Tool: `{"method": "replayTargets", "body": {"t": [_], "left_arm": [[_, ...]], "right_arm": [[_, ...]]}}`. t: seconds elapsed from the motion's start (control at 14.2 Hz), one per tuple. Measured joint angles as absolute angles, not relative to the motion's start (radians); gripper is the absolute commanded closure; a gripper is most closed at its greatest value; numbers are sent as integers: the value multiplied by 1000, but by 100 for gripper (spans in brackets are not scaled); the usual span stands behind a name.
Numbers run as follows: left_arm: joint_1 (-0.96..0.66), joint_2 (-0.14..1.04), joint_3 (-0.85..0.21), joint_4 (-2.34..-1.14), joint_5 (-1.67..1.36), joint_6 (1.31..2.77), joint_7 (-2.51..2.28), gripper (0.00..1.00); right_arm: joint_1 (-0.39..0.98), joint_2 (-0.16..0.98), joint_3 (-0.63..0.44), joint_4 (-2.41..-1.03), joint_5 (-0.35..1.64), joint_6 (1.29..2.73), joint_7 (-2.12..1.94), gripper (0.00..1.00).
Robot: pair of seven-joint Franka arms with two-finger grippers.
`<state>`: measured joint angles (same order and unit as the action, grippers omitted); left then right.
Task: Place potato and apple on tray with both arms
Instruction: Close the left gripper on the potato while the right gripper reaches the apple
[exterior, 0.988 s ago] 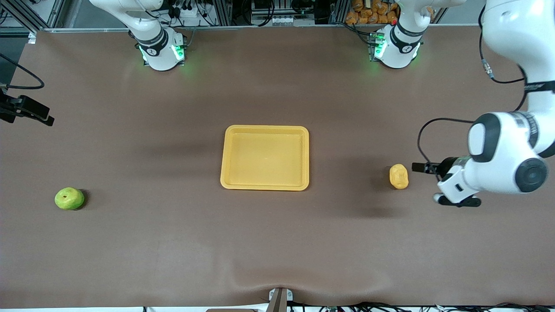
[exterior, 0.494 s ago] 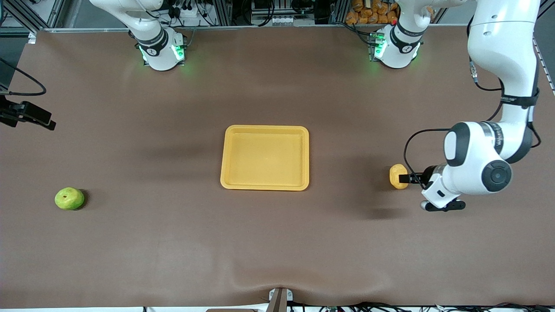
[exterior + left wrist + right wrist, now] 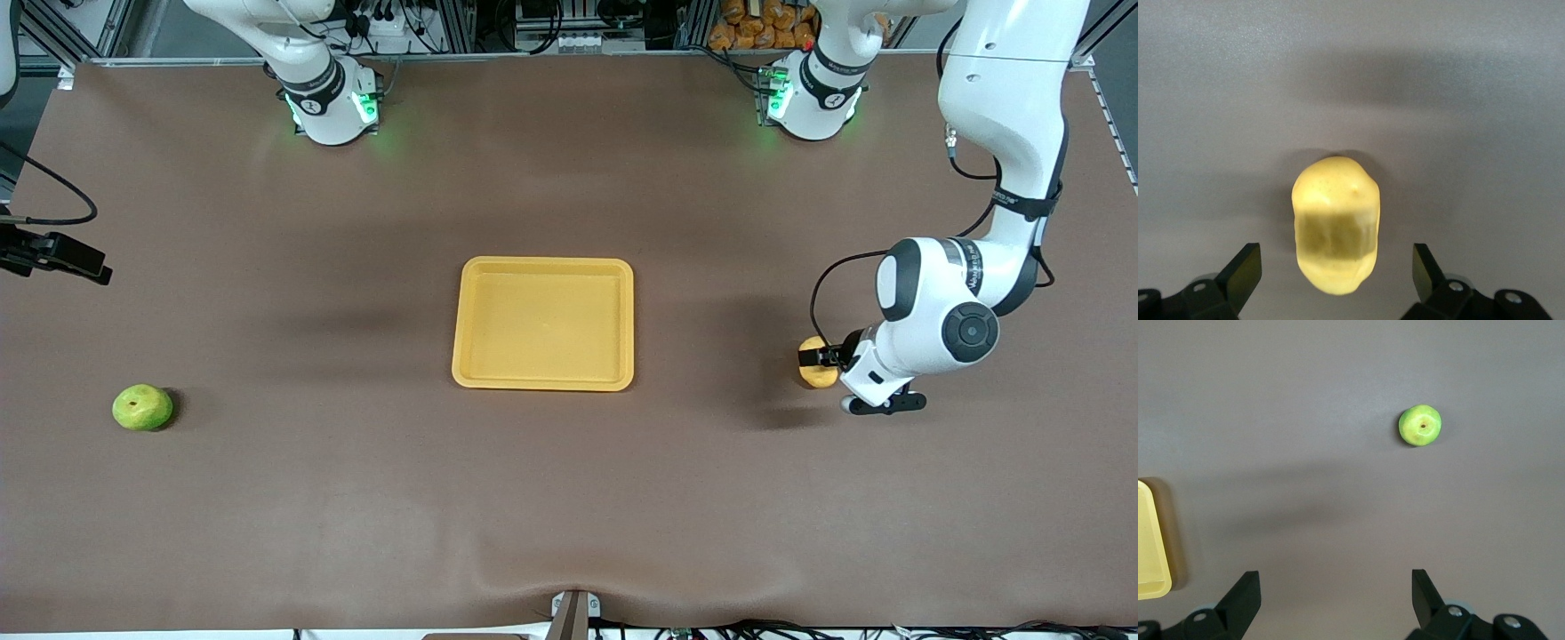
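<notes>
My fingers are still too high for the potato point(image 3: 1335, 167), so my left gripper isn't ready to close and should first move down about 4 cm.
The potato point(image 3: 816, 378) lies on the brown table toward the left arm's end. My left gripper point(image 3: 822, 360) is over it, open. In the left wrist view the potato point(image 3: 1336, 220) lies partly between the two spread fingers of my left gripper point(image 3: 1336, 270), touching neither. The apple point(image 3: 142, 408) lies toward the right arm's end. My right gripper point(image 3: 84, 267) hangs open and empty above the table's edge there. In the right wrist view the apple point(image 3: 1420, 425) lies well apart from my right gripper point(image 3: 1336, 587). The tray point(image 3: 544, 382) sits empty mid-table, and its corner shows in the right wrist view point(image 3: 1151, 587).
The two arm bases point(image 3: 329, 107) point(image 3: 813, 102) stand along the table's edge farthest from the front camera. Bare brown tabletop lies between the tray and each fruit. A small bracket point(image 3: 573, 613) sits at the table edge nearest the camera.
My left arm has swung in toward the tray, bringing its open gripper from beside the potato to over it. My right gripper has drifted slightly nearer the apple. Fruits and tray have not moved.
</notes>
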<state>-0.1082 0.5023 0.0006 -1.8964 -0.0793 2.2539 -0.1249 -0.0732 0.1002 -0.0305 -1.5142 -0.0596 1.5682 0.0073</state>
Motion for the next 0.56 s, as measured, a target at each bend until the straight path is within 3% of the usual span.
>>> {"method": "replayTargets", "body": {"t": [0.42, 0.56], "left_arm": [[-113, 522, 0, -1913, -62, 2275, -128, 0], [-115, 540, 0, -1913, -15, 2280, -128, 40]], "right_arm": [[-89, 112, -31, -1514, -62, 1578, 7, 0], [-98, 134, -31, -1514, -62, 1596, 7, 0]]}}
